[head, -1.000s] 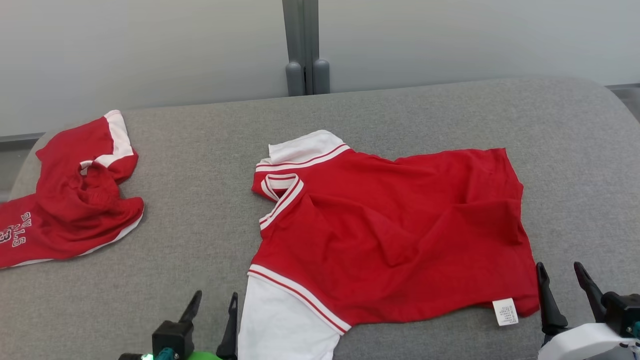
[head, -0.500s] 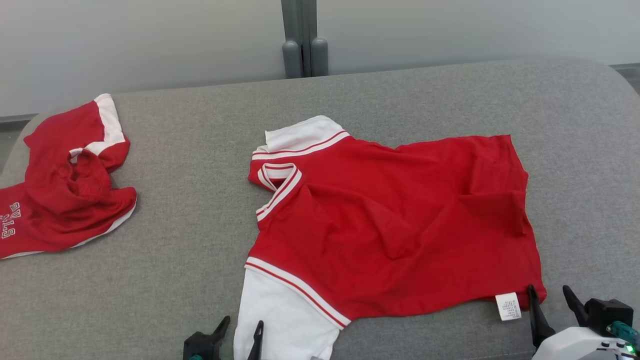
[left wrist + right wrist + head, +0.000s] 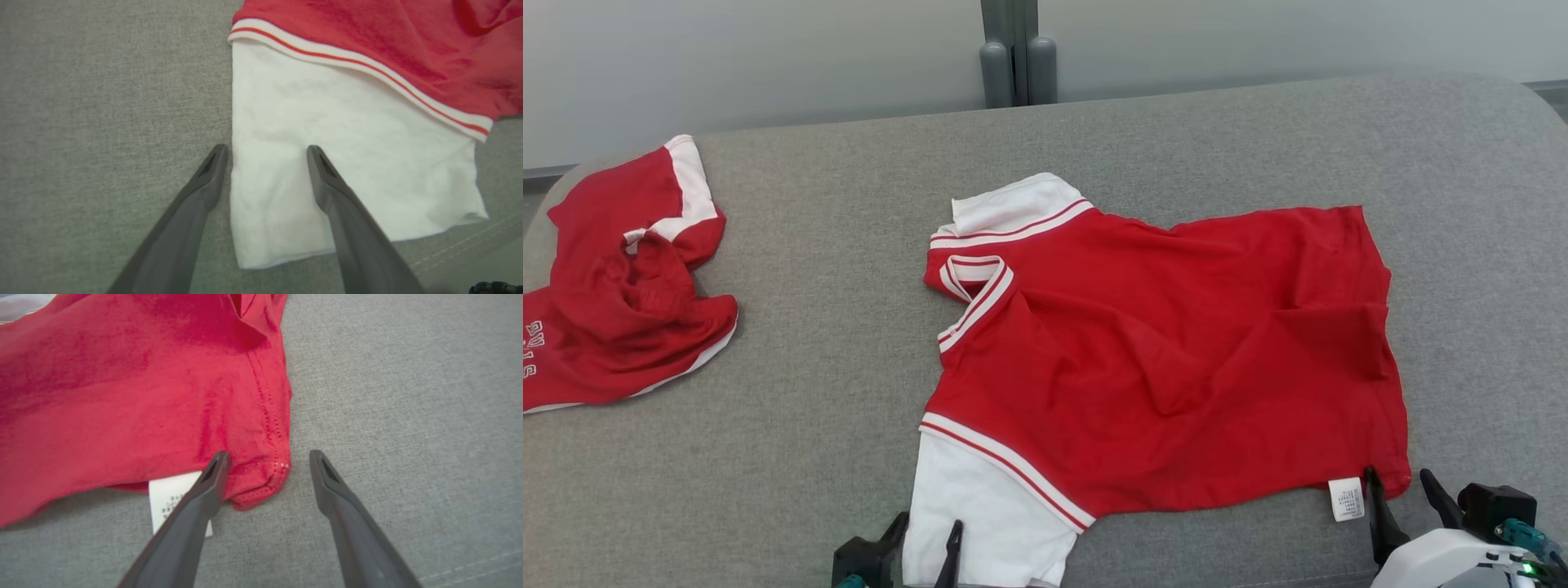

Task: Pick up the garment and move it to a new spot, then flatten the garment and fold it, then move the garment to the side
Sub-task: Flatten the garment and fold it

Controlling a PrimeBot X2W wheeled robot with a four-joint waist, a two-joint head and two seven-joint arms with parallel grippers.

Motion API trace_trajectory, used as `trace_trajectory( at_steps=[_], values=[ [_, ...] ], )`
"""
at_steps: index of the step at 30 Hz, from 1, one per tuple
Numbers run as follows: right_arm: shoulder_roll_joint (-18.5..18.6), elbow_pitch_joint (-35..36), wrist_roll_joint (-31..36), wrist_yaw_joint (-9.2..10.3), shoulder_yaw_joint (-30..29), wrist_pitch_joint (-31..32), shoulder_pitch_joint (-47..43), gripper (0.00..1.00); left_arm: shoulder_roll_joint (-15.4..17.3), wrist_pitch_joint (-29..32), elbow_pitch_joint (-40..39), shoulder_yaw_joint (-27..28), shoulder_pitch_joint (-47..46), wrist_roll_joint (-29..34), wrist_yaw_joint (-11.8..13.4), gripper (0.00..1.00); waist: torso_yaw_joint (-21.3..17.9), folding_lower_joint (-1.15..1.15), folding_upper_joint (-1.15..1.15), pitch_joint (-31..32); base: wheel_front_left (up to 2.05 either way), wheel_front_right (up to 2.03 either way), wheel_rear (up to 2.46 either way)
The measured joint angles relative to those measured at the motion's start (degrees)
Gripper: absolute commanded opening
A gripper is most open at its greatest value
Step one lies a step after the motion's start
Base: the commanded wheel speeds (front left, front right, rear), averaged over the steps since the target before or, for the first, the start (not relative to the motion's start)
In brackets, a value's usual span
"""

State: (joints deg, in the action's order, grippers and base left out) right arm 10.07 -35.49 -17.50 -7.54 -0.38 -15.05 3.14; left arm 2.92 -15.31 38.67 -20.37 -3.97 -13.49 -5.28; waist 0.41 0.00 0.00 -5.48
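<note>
My right gripper grips the shirt's curled hem corner (image 3: pixel 1396 483) beside the white label next, since most of the shirt (image 3: pixel 1170 363) lies spread on the cushion.
The garment (image 3: pixel 1160 351) is a red shirt with white sleeves, lying spread out and slightly wrinkled on the grey cushion (image 3: pixel 809 367). My left gripper (image 3: pixel 929 523) is open at the near white sleeve (image 3: pixel 347 143). In the left wrist view, the left gripper (image 3: pixel 266 149) straddles the sleeve's left edge, with one finger over bare cushion and the other over white cloth. My right gripper (image 3: pixel 1398 474) is open at the shirt's near right hem corner. In the right wrist view, the right gripper (image 3: pixel 268 453) brackets that corner (image 3: pixel 261 486), just right of a white label (image 3: pixel 167 498).
A second red and white garment (image 3: pixel 621 302) lies crumpled at the cushion's left edge. A grey post (image 3: pixel 1013 57) stands against the pale wall behind. The cushion's front seam (image 3: pixel 470 563) runs close to my right gripper.
The head camera has tilted, so everything sits higher in the picture. My left gripper has moved right onto the sleeve's edge. My right gripper has moved left to the hem corner. Both stay open.
</note>
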Motion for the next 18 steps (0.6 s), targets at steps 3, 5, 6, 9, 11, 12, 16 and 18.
trace_trajectory(
  at_steps=[3, 5, 6, 9, 11, 12, 16, 18],
  values=[
    [0.00, -0.92, -1.14, 0.00, 0.54, 0.00, 0.38, 0.52, 0.00, -0.16, 0.76, -0.91, -0.21, -0.77, 0.00, 1.00, 0.10, 0.00, 0.00, -0.14, 0.00, 0.00, 0.00],
    [0.05, -1.48, -1.85, 0.00, 0.93, 0.00, 0.71, 0.00, 0.02, -0.40, 1.66, -1.55, -0.63, -1.75, -0.07, 0.30, 0.16, 0.00, 0.00, -0.19, 0.00, 0.00, 0.00],
    [0.07, -1.62, -2.12, 0.00, 1.10, 0.00, 0.77, 0.00, 0.03, -0.40, 2.09, -1.80, -0.88, -2.20, -0.15, 0.00, 0.18, 0.00, 0.00, -0.19, 0.00, 0.00, 0.00],
    [-0.03, -1.45, -2.59, 0.00, 1.57, 0.00, 0.83, 0.00, 0.11, -0.41, 2.96, -2.86, -1.53, -3.44, -0.27, 0.00, 0.26, 0.00, 0.00, -0.16, 0.00, 0.00, 0.00],
    [-0.08, -0.31, -2.68, 0.00, 1.04, 0.00, 0.70, 0.00, -0.04, -0.38, 3.05, -3.72, -1.79, -4.19, -0.46, 0.00, 0.34, 0.00, 0.00, -0.13, 0.00, 0.00, 0.00],
    [-0.13, 0.74, -2.68, 0.00, 0.65, 0.00, 0.51, 0.00, -0.07, -0.29, 2.80, -3.81, -1.80, -4.89, -0.52, 0.00, 0.40, 0.00, 0.00, -0.10, 0.00, 0.00, 0.00],
    [-0.45, 5.60, -2.20, 0.00, -0.41, 0.00, -1.62, 0.00, -0.04, 0.12, -0.35, -3.70, -1.30, -7.88, -0.58, 0.00, 0.50, 0.00, 0.00, -0.08, 0.00, 0.00, 0.00],
    [-0.40, 8.60, -1.94, 0.00, -0.76, 0.00, -2.80, 0.00, -0.08, 0.14, -3.59, -3.18, -1.19, -10.10, -0.58, 0.00, 0.45, 0.00, 0.00, -0.21, 0.00, 0.00, 0.00]
  ],
)
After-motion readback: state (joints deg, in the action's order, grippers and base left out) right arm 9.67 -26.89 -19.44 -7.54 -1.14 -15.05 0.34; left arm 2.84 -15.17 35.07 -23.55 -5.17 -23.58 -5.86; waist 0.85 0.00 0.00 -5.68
